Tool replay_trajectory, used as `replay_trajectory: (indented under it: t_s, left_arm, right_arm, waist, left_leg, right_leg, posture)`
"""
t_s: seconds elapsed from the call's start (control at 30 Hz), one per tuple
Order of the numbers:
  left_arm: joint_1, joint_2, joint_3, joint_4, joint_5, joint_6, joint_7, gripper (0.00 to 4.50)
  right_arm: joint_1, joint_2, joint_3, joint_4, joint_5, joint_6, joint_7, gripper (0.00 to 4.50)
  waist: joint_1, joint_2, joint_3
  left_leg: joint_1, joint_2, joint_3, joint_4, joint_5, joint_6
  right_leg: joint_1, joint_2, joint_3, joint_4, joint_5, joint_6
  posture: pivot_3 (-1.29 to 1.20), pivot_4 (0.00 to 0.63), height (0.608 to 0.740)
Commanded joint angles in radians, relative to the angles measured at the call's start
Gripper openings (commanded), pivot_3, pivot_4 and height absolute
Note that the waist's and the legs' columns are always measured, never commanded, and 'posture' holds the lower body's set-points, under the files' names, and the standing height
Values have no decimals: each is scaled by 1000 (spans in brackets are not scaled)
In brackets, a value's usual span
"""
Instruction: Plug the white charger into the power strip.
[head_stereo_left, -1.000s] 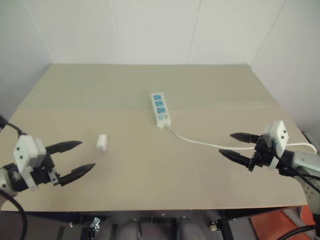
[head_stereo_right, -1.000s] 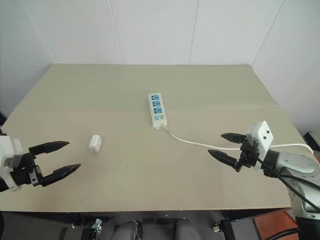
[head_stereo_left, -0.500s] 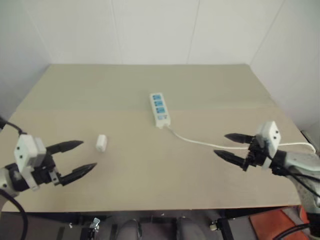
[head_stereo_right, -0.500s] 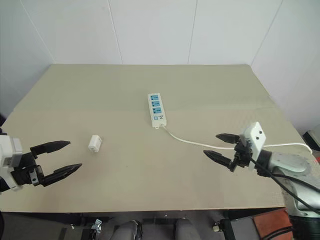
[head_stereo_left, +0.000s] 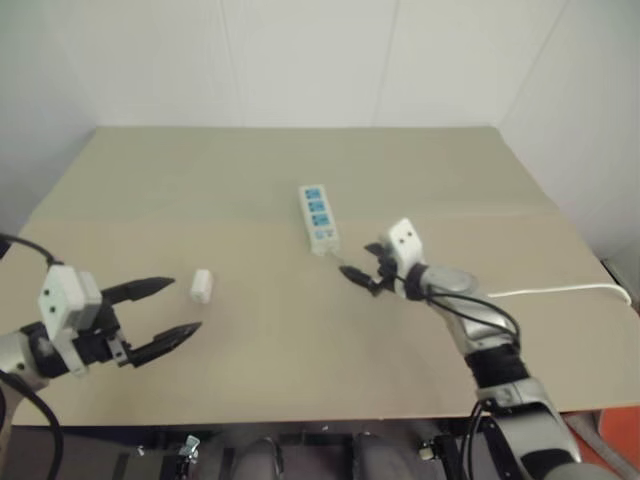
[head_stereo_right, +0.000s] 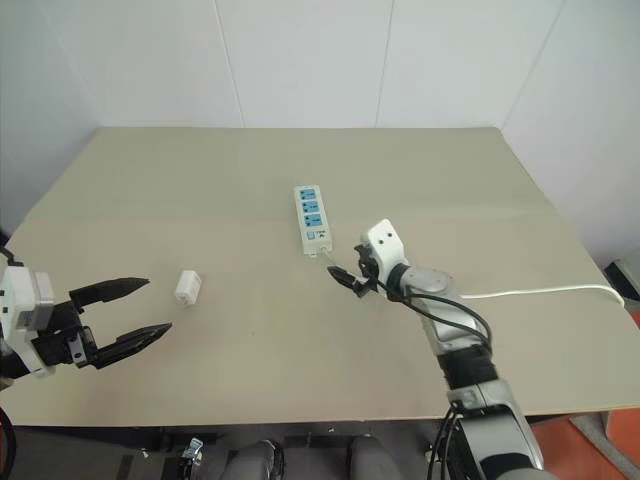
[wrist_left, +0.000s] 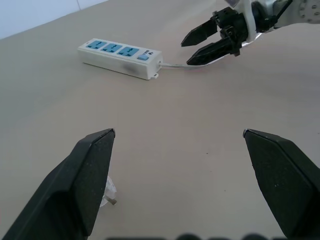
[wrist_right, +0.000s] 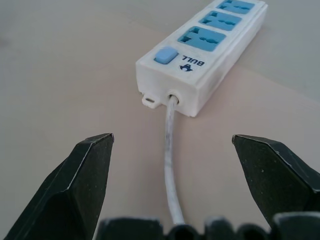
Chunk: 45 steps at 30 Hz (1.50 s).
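My right gripper grips the power strip by its switch end (head_stereo_left: 323, 238) next, to steady the power strip while the white charger (head_stereo_left: 202, 286) is plugged in.
The power strip (head_stereo_left: 318, 217) is a white bar with three blue sockets, lying near the middle of the tan table (head_stereo_left: 300, 380). Its thin cord (head_stereo_left: 545, 291) trails off to the right. My right gripper (head_stereo_left: 360, 261) hovers open just short of the strip's cord end. In the right wrist view its fingers straddle the cord (wrist_right: 170, 150), with the strip's switch end (wrist_right: 210, 45) right ahead. The white charger (head_stereo_left: 202, 286) lies alone on the table, left of the strip. My left gripper (head_stereo_left: 185, 305) is open and empty, just to the charger's near left.
White walls close off the table's far edge and right side. The cord runs off over the right edge. In the left wrist view the charger (wrist_left: 107, 192) peeks out beside one finger, with the strip (wrist_left: 120, 59) and right gripper (wrist_left: 186, 53) beyond.
My right gripper has swept left and forward from the table's right edge to the strip's cord end, staying open. The left gripper has edged slightly right; the charger and strip have not moved.
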<state>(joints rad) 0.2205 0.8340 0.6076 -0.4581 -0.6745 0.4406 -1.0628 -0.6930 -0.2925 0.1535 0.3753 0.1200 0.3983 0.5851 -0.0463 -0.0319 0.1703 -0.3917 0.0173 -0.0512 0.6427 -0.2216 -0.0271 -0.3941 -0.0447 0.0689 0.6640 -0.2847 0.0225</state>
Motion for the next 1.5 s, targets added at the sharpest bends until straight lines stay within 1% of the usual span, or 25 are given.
replay_trajectory:
  t_s: [0.03, 0.1, 0.2, 0.23, 0.37, 0.47, 0.6, 0.73, 0.83, 0.9, 0.97, 1.0, 1.03, 1.13, 1.2, 1.33, 1.4, 1.47, 1.5]
  left_arm:
    - [11, -5, 12, -33, -9, -15, 10, 4500]
    - [16, -6, 15, -37, -8, -18, 14, 4500]
    - [33, -11, 23, -40, -8, -24, 13, 4500]
    - [37, -15, 24, -42, -9, -26, 16, 4500]
    - [45, -27, 16, -49, -6, -36, 25, 4500]
    - [41, -27, 7, -46, -7, -41, 29, 4500]
    - [34, -25, -1, -43, -5, -43, 29, 4500]
    - [36, -20, 1, -40, -6, -44, 19, 4500]
    - [32, -17, -6, -32, -5, -43, 15, 4500]
    - [22, -14, -17, -23, -1, -45, 12, 4500]
    - [5, -11, -31, -12, 2, -45, 10, 4500]
    - [-5, -8, -39, -5, 2, -44, 7, 4500]
    - [-16, -5, -46, 1, 3, -44, 6, 4500]
    - [-39, -2, -63, 14, 5, -44, 5, 4500]
    - [-41, -2, -66, 16, 8, -46, 3, 4500]
    - [-32, -1, -61, 13, 9, -47, 0, 4500]
    - [-26, 0, -57, 11, 8, -46, -3, 4500]
    - [-23, 2, -54, 11, 6, -44, -5, 4500]
    - [-22, 5, -53, 13, 5, -44, -7, 4500]
  right_arm:
    - [-83, 22, 20, 176, -69, -46, -45, 4296]
    - [-107, 26, 28, 232, -90, -71, -37, 3854]
    - [-122, 24, 37, 259, -100, -73, -3, 2923]
    - [-119, 21, 43, 254, -104, -75, 10, 2534]
    - [-90, 17, 46, 185, -111, -60, 29, 1148]
    - [-44, -4, 59, 76, -108, -53, 77, 48]
    - [68, -78, 56, -158, -67, -33, 173, 19]
    - [266, -240, -1, -450, 22, 7, 308, 19]
    - [371, -343, -22, -520, 50, -10, 376, 19]
    - [394, -375, -26, -521, 57, -4, 390, 19]
    - [394, -377, -34, -509, 60, 5, 376, 711]
    - [390, -376, -38, -503, 64, 9, 374, 926]
    - [388, -378, -39, -503, 63, 8, 369, 1238]
    - [409, -403, -62, -530, 88, 8, 386, 2294]
    - [438, -417, -107, -572, 133, 27, 391, 3024]
    - [498, -430, -176, -678, 167, 80, 337, 4422]
    - [543, -364, -201, -772, 190, 125, 241, 4471]
    - [574, -271, -201, -828, 202, 151, 140, 4471]
    - [583, -208, -187, -836, 194, 151, 80, 4471]
  waist:
    - [1, 0, 0]
    - [0, 0, 0]
    - [-1, 0, 0]
    - [-1, 0, 0]
    - [-2, 0, 0]
    - [-1, 0, 0]
    - [0, 0, 0]
    - [7, 1, 1]
    - [5, 1, 1]
    - [-3, 1, 1]
    - [-9, 1, 1]
    - [-10, 1, 1]
    - [-10, 1, 1]
    - [-4, 1, 1]
    - [2, 1, 1]
    - [6, 1, 1]
    - [7, 1, 1]
    - [4, 0, 1]
    - [0, 0, 1]
  left_leg:
    - [0, 0, 0, 0, 0, 0]
    - [0, 0, 0, 0, 0, 0]
    - [3, 1, 0, 0, 0, 0]
    - [3, 1, 0, 0, 0, 0]
    - [3, 1, 0, 0, 0, 0]
    - [3, 1, 0, 0, 0, 0]
    - [2, 1, 0, -1, 0, 0]
    - [0, 1, -1, -1, 0, 0]
    - [1, 0, 0, 0, 0, 0]
    - [4, 1, 1, 0, 0, 0]
    - [6, 2, 1, 0, 0, 0]
    - [6, 2, 1, 0, 0, 0]
    - [6, 2, 1, 0, 0, 0]
    - [5, 1, 1, 0, 0, 0]
    - [4, 1, 1, 0, 0, 0]
    - [1, 0, 0, 0, -1, 1]
    - [2, 0, 0, 0, -1, 1]
    - [3, 1, -1, 0, -1, 1]
    - [3, 2, -1, 0, -1, 1]
  right_leg:
    - [0, 0, 0, 0, 0, 0]
    - [0, 0, 0, 0, 0, 0]
    - [2, 0, 0, 1, 0, 0]
    - [2, 0, 0, 1, 0, 0]
    - [2, 0, 0, 1, 0, 0]
    - [2, 0, 0, 0, 0, 0]
    - [1, 0, 0, 0, 0, 0]
    - [1, -1, -1, -1, 0, 0]
    - [2, -1, -1, -1, 0, 0]
    - [4, 0, 0, -1, 0, 0]
    - [5, 1, 1, 0, 0, 0]
    - [5, 2, 1, 0, 0, 0]
    - [5, 3, 1, 1, 0, 0]
    - [5, 2, 0, 0, 0, 0]
    - [4, 1, 1, 0, 0, 0]
    - [3, 0, 0, -2, -1, 1]
    - [4, 0, 0, -1, -1, 1]
    - [4, 1, 0, -1, -1, 1]
    - [4, 1, 0, 0, -1, 1]
  posture:
    - [0, 150, 740]
    - [0, 150, 740]
    - [0, 150, 740]
    - [0, 150, 740]
    - [0, 150, 740]
    - [0, 150, 740]
    - [0, 150, 740]
    - [0, 150, 740]
    - [0, 150, 740]
    - [0, 150, 740]
    - [0, 150, 740]
    - [0, 150, 740]
    - [0, 150, 740]
    - [0, 150, 740]
    - [0, 150, 740]
    - [0, 150, 740]
    - [0, 150, 740]
    - [0, 150, 740]
    - [0, 150, 740]
